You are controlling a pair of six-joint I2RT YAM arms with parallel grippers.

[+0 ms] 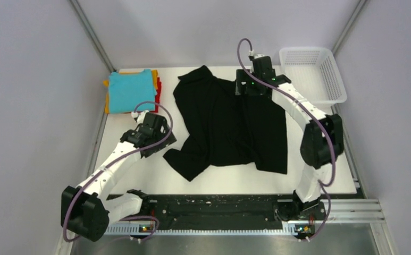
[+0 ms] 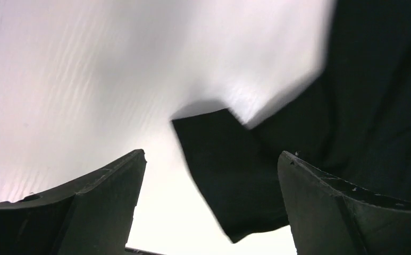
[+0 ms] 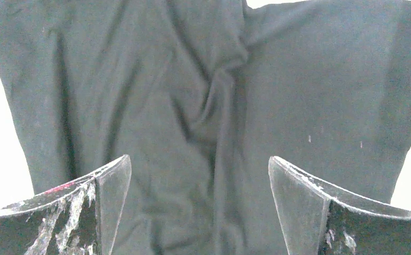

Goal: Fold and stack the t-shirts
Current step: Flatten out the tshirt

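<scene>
The black t-shirt needs to be spread flat for folding. My left gripper will next grab the shirt's sleeve by its outer corner.
A large black t-shirt (image 1: pixel 229 125) lies spread and wrinkled in the middle of the white table (image 1: pixel 139 172). A folded stack sits at the back left: a teal t-shirt (image 1: pixel 130 90) on top, with orange-yellow (image 1: pixel 107 98) and red (image 1: pixel 158 87) edges showing beneath. My left gripper (image 1: pixel 163 139) hovers open by the black shirt's near-left sleeve. In the left wrist view that sleeve (image 2: pixel 229 180) lies below and between the spread fingers (image 2: pixel 107 191). My right gripper (image 1: pixel 245 87) stands open above the shirt's far edge, with wrinkled black cloth (image 3: pixel 203 79) under its fingers (image 3: pixel 299 196).
A white plastic mesh basket (image 1: pixel 333 79) stands at the back right corner of the table. Grey walls close in on both sides. The arm bases and a black rail (image 1: pixel 214 210) run along the near edge.
</scene>
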